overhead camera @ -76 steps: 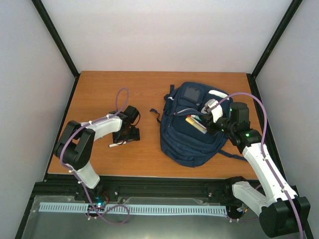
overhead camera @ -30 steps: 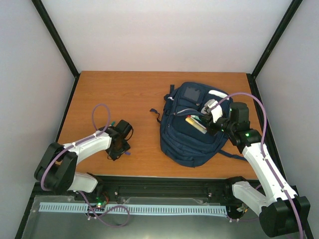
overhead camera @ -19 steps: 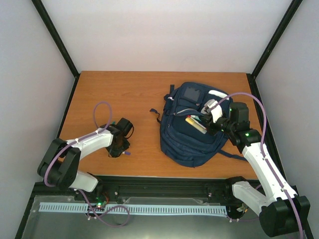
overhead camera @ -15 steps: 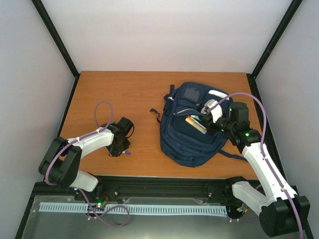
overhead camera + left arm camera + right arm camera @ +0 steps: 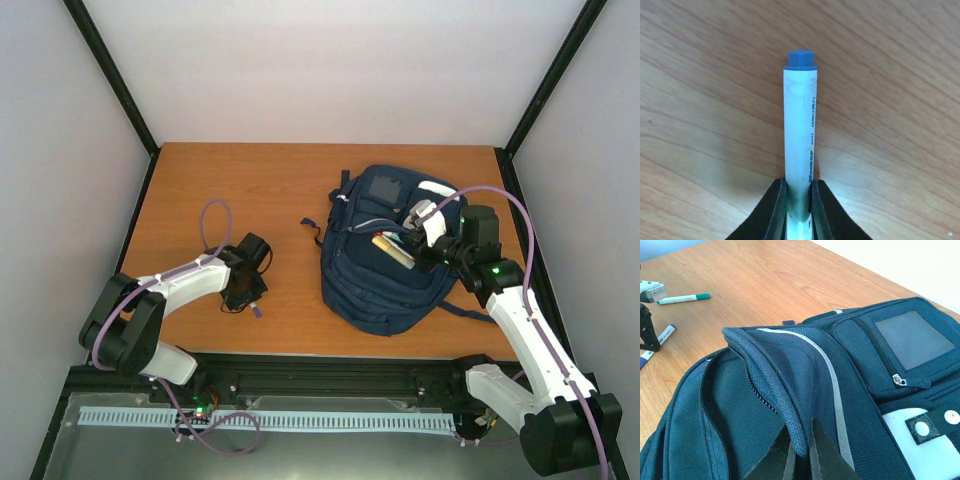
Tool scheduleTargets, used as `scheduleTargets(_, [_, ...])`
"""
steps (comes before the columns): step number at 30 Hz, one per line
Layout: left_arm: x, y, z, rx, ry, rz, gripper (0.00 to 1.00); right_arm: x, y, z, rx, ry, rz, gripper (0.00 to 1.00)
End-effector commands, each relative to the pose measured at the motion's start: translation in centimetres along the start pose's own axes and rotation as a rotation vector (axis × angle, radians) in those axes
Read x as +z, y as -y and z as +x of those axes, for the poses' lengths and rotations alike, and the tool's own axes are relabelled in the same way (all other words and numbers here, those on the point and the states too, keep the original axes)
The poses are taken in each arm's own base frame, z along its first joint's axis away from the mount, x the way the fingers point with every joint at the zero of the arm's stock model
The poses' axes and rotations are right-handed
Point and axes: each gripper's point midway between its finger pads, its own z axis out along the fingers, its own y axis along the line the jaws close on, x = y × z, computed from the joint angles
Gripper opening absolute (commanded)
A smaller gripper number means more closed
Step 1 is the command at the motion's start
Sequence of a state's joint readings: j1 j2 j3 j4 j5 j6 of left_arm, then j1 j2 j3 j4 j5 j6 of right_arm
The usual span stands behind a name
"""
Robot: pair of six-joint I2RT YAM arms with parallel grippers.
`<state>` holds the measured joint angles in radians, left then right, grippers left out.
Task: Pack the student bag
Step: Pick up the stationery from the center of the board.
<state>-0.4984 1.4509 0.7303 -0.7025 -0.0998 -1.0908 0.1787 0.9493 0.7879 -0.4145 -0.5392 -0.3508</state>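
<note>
The white marker with the blue cap would come up off the wood if the robot raised its left gripper now, because both fingers pinch the marker by its body.
The student bag, navy blue with white patches, lies on the right half of the wooden table; its top compartment gapes open. My right gripper is shut on the raised edge of that opening, holding the flap up, and its jaws pinch the fabric. At the left, my left gripper is low over the table and shut on a white marker with a blue cap. The marker lies flat on the wood, pointing away from the fingers. Its blue end shows beside the gripper in the top view.
A yellowish object and other white items sit inside the bag's open compartment. A second white marker with a green cap lies on the table beyond the left gripper. A dark strap trails from the bag's left side. Black frame posts stand at the table's corners.
My left gripper has closed onto the blue-capped marker, and the left arm has shifted slightly left. The right arm and the bag have not moved.
</note>
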Motion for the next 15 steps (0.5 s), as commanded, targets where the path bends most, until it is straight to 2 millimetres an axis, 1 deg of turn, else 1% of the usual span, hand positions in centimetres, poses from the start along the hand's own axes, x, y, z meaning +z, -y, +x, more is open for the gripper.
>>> scheduleTargets(1, [-0.7, 1.8, 1.3, 0.113, -0.043, 0.048, 0.09, -0.7, -0.1, -3.2, -0.064, 0.109, -0.017, 0.03])
scheduleTargets(4, [-1.9, 3.2, 2.1, 0.176, -0.057, 0.102, 0.09, -0.7, -0.2, -3.1, -0.063, 0.108, -0.02, 0.03])
scheduleTargets(7, [-3.6, 5.0, 3.0, 0.235, -0.079, 0.192, 0.06, -0.7, -0.2, -3.2, -0.064, 0.11, -0.019, 0.03])
scheduleTargets(9, [-5.4, 6.2, 3.2, 0.263, -0.045, 0.263, 0.05, -0.7, -0.2, -3.2, -0.064, 0.112, -0.02, 0.03])
scheduleTargets(11, [-7.3, 7.3, 2.9, 0.271, 0.018, 0.345, 0.04, -0.7, -0.2, -3.2, -0.063, 0.112, -0.021, 0.03])
scheduleTargets(13, [-9.4, 9.4, 3.0, 0.292, 0.068, 0.493, 0.04, -0.7, -0.2, -3.2, -0.062, 0.112, -0.022, 0.03])
scheduleTargets(14, [-10.5, 10.4, 3.3, 0.306, 0.077, 0.569, 0.03, -0.6, -0.2, -3.2, -0.061, 0.112, -0.024, 0.03])
scheduleTargets(15, [-12.0, 11.8, 3.7, 0.325, 0.088, 0.667, 0.03, -0.6, -0.2, -3.2, -0.058, 0.11, -0.025, 0.03])
